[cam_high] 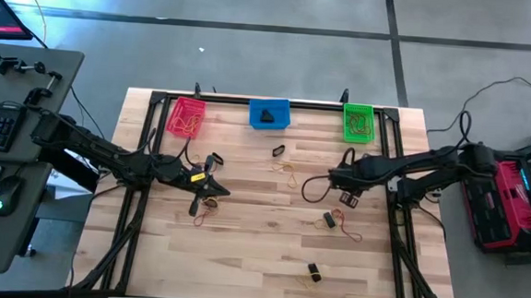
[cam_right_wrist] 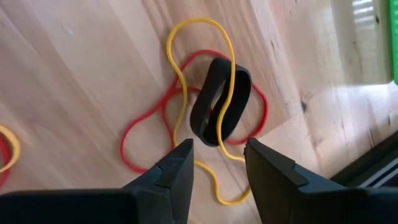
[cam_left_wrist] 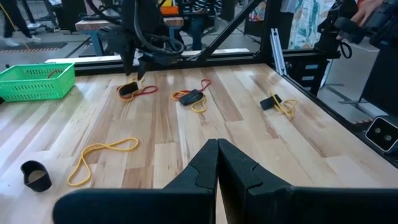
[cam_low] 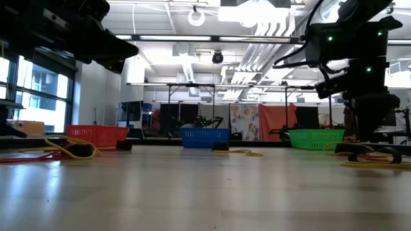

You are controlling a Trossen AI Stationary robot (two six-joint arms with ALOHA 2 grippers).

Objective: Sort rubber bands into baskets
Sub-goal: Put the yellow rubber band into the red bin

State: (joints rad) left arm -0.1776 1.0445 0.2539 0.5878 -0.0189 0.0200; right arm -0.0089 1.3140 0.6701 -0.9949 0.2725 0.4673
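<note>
The yellow rubber band should go into the red basket, so my right gripper should first pick it up next by its looped end (cam_right_wrist: 227, 198).
My right gripper (cam_right_wrist: 217, 163) hangs open, pointing steeply down, just above a small tangle near the table's right side: a thick black band (cam_right_wrist: 221, 107) lying on a red loop (cam_right_wrist: 149, 115), with a yellow loop (cam_right_wrist: 177, 68) draped over it. The fingers touch none of them. In the high view this gripper (cam_high: 342, 189) stands by that tangle (cam_high: 348, 199). My left gripper (cam_left_wrist: 217, 152) waits shut and nearly level over the table's left half (cam_high: 219, 188). The red (cam_high: 186, 116), blue (cam_high: 269, 113) and green (cam_high: 359, 121) baskets stand along the far edge.
More bands lie loose on the wood: a black one (cam_high: 277, 151), a yellow loop (cam_high: 288, 169), a mixed tangle (cam_high: 329, 219), another (cam_high: 313, 272) near the front edge, and a red-yellow-black tangle (cam_high: 208, 206) by the left gripper. A black metal frame (cam_high: 250, 99) rims the table.
</note>
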